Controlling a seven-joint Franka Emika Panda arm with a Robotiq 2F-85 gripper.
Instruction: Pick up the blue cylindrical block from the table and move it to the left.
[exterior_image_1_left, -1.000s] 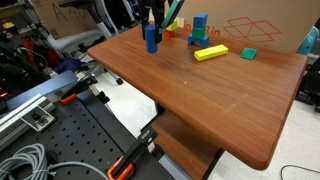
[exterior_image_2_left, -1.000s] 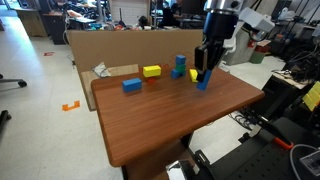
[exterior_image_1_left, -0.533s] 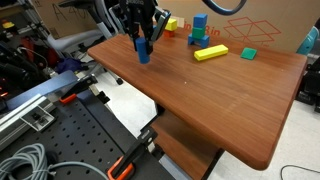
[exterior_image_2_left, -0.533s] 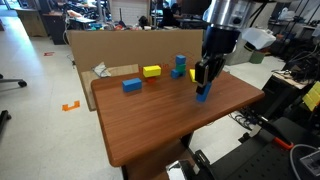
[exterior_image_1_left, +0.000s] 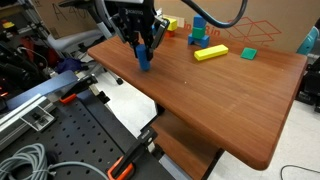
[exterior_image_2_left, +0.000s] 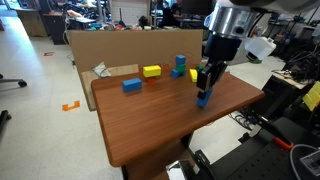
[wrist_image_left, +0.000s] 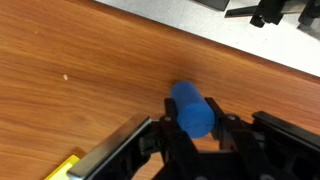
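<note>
My gripper should open now. The blue cylindrical block is upright, and its base is at the flat wood inside the table's edge.
The blue cylindrical block stands upright near the edge of the reddish-brown table, its base at or just above the wood. My gripper is shut on it, one finger on each side of its upper part. In the wrist view the block sticks out between the black fingers over the table surface, close to the table's edge.
Further back on the table are a yellow bar, a green block, a tall square blue block and a small blue block. A cardboard wall stands behind the table.
My gripper has carried the blue cylindrical block from beside the other blocks out towards the table's edge, and slightly lower.
</note>
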